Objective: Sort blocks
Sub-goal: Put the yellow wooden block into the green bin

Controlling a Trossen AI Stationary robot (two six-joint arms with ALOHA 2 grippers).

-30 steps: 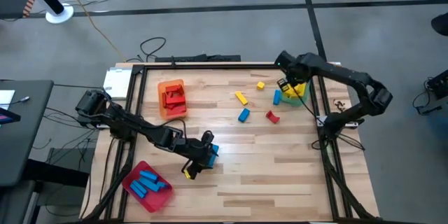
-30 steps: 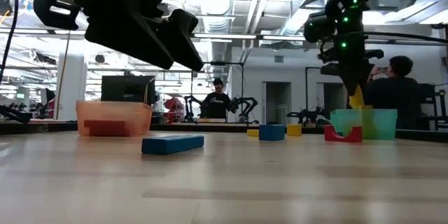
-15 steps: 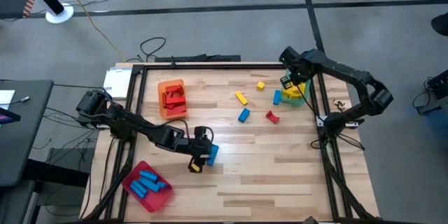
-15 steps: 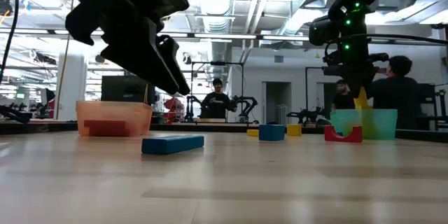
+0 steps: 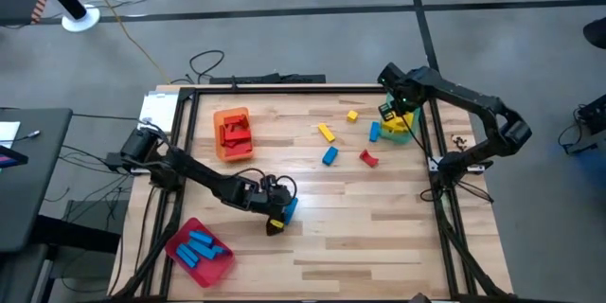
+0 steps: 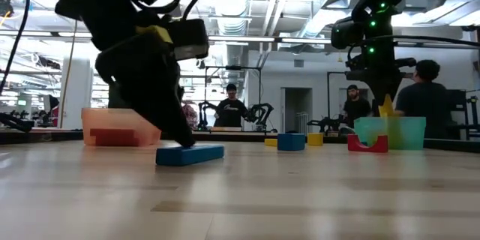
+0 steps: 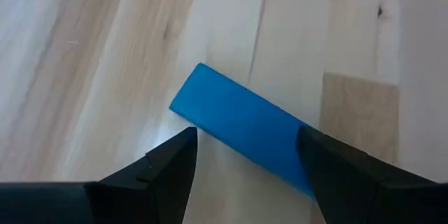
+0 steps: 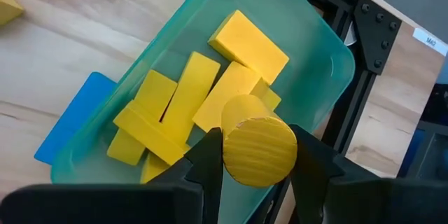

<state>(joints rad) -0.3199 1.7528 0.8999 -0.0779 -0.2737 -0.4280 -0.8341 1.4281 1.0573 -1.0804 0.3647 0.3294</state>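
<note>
I will open my right gripper now, because the lower end of the yellow round block hangs over the green tray's pile and the block would drop in.
A blue block [image 5: 288, 208] lies flat on the table near its front left. My left gripper [image 5: 276, 218] is open low over it, the right finger over the block [image 7: 238, 122] and the left one beside it in the left wrist view. My right gripper [image 5: 392, 114] is shut on a yellow round block [image 8: 259, 148] above the green tray [image 5: 401, 127] at the far right, which holds several yellow blocks [image 8: 182, 105]. Loose yellow [image 5: 326, 133], blue [image 5: 329, 155] and red [image 5: 368, 158] blocks lie at the middle right. My left gripper has one finger on top of the blue block near one end [image 7: 297, 168], coming slanting down from the table's left. My right gripper pinches the yellow round block by its curved sides [image 8: 225, 150] between its two fingers, pointing steeply down. The block hangs clear above the green tray.
An orange tray [image 5: 233, 133] with red blocks stands at the far left. A red tray [image 5: 201, 250] with blue blocks stands at the near left corner. One blue block [image 5: 375, 131] leans beside the green tray. People stand in the room beyond the table.
My left gripper has come down onto the blue block and rolled about its own axis, one finger now on top of the block. The gap between its fingers stays the same.
</note>
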